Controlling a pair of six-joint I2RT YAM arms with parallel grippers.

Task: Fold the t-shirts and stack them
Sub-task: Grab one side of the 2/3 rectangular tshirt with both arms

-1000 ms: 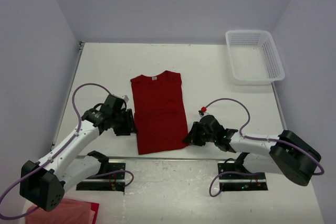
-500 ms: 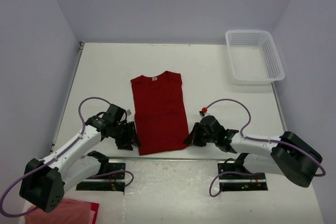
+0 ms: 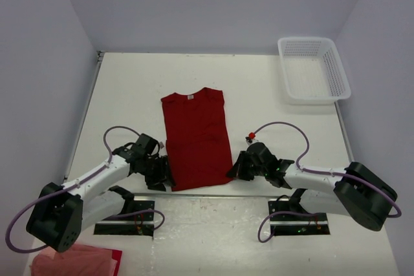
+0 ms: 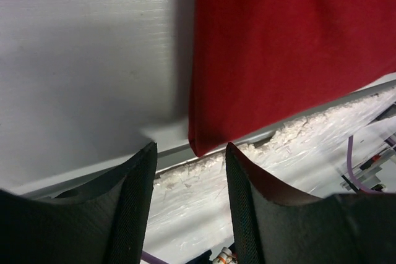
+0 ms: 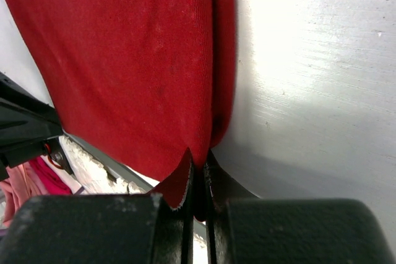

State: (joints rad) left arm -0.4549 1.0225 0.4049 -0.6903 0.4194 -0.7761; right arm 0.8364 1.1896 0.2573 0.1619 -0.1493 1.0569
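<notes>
The shirt's corner barely reaches between my fingers. My left gripper isn't ready to close on the shirt's corner yet and should move about 2 cm to the right and about 1 cm down first.
A deep red t-shirt lies folded lengthwise into a narrow strip on the white table, its white neck label at the far end. My left gripper is open at the shirt's near left corner; in the left wrist view that corner sits just ahead of the gap between my fingers. My right gripper is shut on the shirt's near right hem corner; the right wrist view shows red cloth pinched between the pads.
A white mesh basket stands at the table's far right. A pink-red heap of cloth lies off the table at bottom left. The table's front edge runs just below the shirt's hem.
My left gripper has moved right and nearer, from beside the shirt's left edge to its near left corner. My right gripper has stayed shut on the hem.
</notes>
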